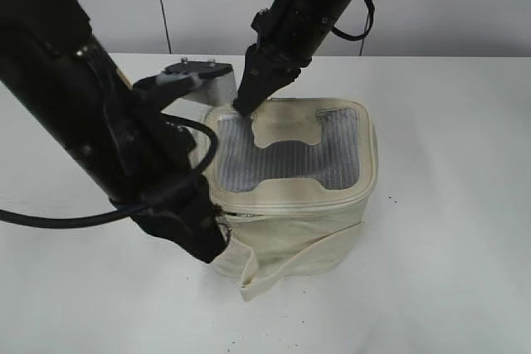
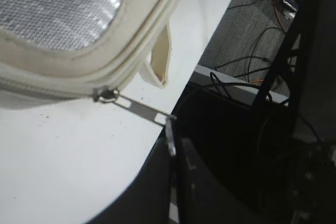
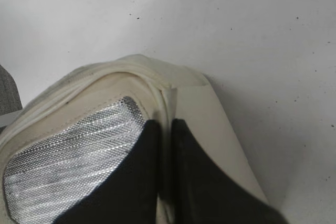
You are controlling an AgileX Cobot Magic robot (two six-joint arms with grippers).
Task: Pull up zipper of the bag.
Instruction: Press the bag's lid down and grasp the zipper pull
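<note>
The zipper pull's slider point(image 2: 106, 96) sits on the zip track's rounded corner point(image 2: 119, 85), so my left gripper keeps holding the pull until it reaches the bag's front middle.
The cream bag point(image 1: 328, 234) with a grey mesh top point(image 1: 282, 163) stands mid-table. My left gripper point(image 1: 217, 242) is at its front left corner. In the left wrist view it point(image 2: 170, 129) is shut on the flat silver tab point(image 2: 142, 108) of the zipper pull point(image 2: 107, 96), which sits on the cream zip track point(image 2: 47, 90) under the rim. My right gripper point(image 1: 246, 107) presses on the bag's back left top corner. In the right wrist view its jaws point(image 3: 167, 127) are shut on a fold of the cream rim point(image 3: 157, 85) beside the mesh point(image 3: 73, 156).
The loose cream strap point(image 1: 274, 275) hangs off the bag's front onto the white table point(image 1: 448, 271); it also shows in the left wrist view point(image 2: 160, 61). The table's edge point(image 2: 205, 66) runs close by, with cables on the floor beyond it.
</note>
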